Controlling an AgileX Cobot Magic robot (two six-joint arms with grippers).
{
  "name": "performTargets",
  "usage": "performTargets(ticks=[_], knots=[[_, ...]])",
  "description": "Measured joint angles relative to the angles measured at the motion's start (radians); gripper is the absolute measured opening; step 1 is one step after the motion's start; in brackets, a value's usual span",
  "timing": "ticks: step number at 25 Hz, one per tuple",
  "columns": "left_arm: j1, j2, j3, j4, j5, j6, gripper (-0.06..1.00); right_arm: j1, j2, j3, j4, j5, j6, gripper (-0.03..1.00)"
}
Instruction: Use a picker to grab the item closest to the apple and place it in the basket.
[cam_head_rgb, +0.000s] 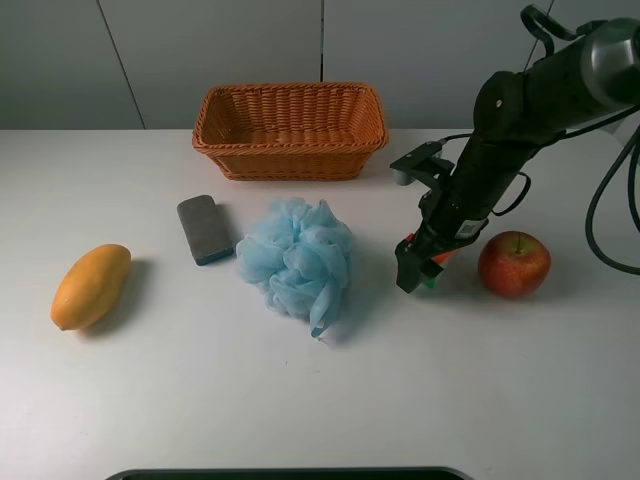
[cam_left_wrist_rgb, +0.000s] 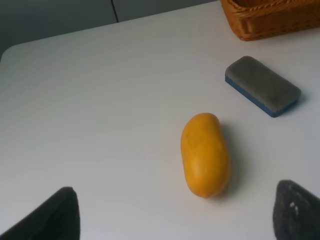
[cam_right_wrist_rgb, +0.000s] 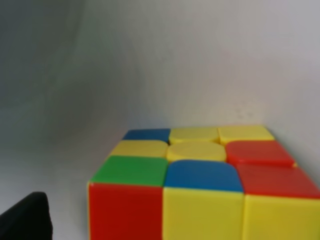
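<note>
My right gripper needs to close on the puzzle cube, as my fingertips are low on either side of it, near the white table.
A red apple lies on the white table at the right. Just left of it sits a multicoloured puzzle cube, mostly hidden behind my right gripper. In the right wrist view the cube fills the lower part, and one dark fingertip stands a little apart from its side, so the jaws are open around it. The woven basket stands empty at the back centre. My left gripper is open and empty, hovering near a mango.
A blue bath pouf lies at the centre. A grey-and-blue sponge block lies left of it and also shows in the left wrist view. The mango lies at the far left. The basket corner shows in the left wrist view.
</note>
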Motion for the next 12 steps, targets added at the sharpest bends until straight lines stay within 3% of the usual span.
performTargets(ticks=[4,8,12], knots=[[0.0,0.0,0.0,0.0,0.0,0.0,0.74,0.0,0.003,0.0,0.013,-0.002,0.0,0.67],[0.0,0.0,0.0,0.0,0.0,0.0,0.74,0.0,0.003,0.0,0.014,-0.003,0.0,0.44],[0.0,0.0,0.0,0.0,0.0,0.0,0.74,0.0,0.003,-0.002,0.014,-0.005,-0.003,0.44]])
